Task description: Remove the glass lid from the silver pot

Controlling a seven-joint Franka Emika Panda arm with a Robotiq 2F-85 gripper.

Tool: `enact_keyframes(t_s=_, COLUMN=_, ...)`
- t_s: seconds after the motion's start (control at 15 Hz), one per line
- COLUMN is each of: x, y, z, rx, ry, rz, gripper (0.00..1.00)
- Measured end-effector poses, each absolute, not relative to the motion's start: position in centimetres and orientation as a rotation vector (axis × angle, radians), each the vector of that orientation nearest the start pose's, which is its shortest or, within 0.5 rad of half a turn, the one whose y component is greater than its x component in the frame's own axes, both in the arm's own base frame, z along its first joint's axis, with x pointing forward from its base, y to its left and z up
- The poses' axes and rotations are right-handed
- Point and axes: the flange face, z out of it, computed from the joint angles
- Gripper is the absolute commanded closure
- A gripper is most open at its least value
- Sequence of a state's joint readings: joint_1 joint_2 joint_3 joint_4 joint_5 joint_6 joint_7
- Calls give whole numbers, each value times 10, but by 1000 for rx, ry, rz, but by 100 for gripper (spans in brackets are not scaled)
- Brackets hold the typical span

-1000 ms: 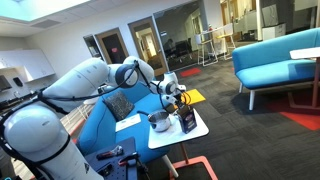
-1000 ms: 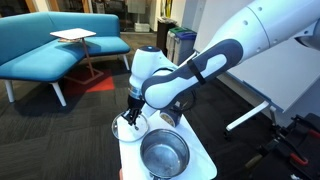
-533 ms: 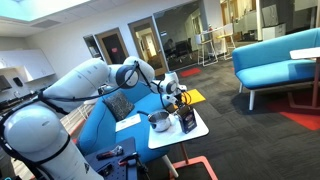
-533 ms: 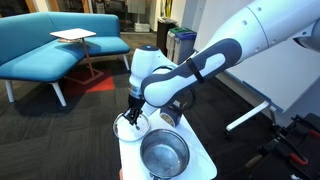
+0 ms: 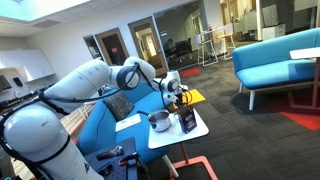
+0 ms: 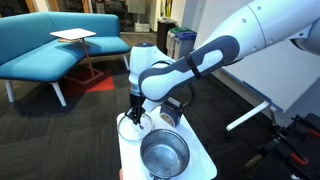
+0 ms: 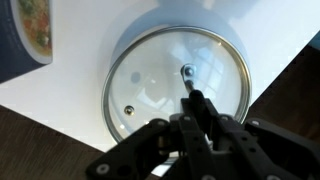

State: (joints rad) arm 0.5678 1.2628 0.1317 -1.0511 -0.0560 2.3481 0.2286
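Observation:
The glass lid (image 6: 130, 126) is flat on the white table and would rest there, so my gripper needs to let go of the lid now.
The glass lid (image 7: 175, 85) lies flat on the white table (image 7: 55, 105), near a corner, with its black handle up. My gripper (image 7: 194, 93) is right above it; the fingers are together at the black bar handle and seem shut on it. In an exterior view the gripper (image 6: 135, 112) stands over the lid (image 6: 130, 126) at the table's far corner. The silver pot (image 6: 163, 152) stands open and uncovered at the near end, apart from the lid. The pot also shows in an exterior view (image 5: 158, 122).
A dark box (image 5: 186, 122) stands on the table beside the pot. A yellow flat square (image 5: 193, 97) lies on the floor beyond the table. A printed item (image 7: 28, 25) lies close to the lid. The table edge (image 7: 265, 90) drops to dark carpet.
The arm has shifted very slightly over the lid. The lid has moved slightly right, and the pot has not visibly moved.

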Motion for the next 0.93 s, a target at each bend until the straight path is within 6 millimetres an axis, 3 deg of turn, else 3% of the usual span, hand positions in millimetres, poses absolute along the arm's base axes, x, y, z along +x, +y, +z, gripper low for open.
enact_keyframes(t_s=0.07, x=603, y=461, z=51, rx=-2985, ry=-628, rz=7, gripper=59)
enact_keyframes(t_s=0.6, x=607, y=465, z=53, rx=-2988, ry=-628, rz=26, gripper=1)
enact_keyframes(t_s=0.93, x=606, y=482, z=93, rx=-2979, ry=-637, rz=-25, gripper=0)
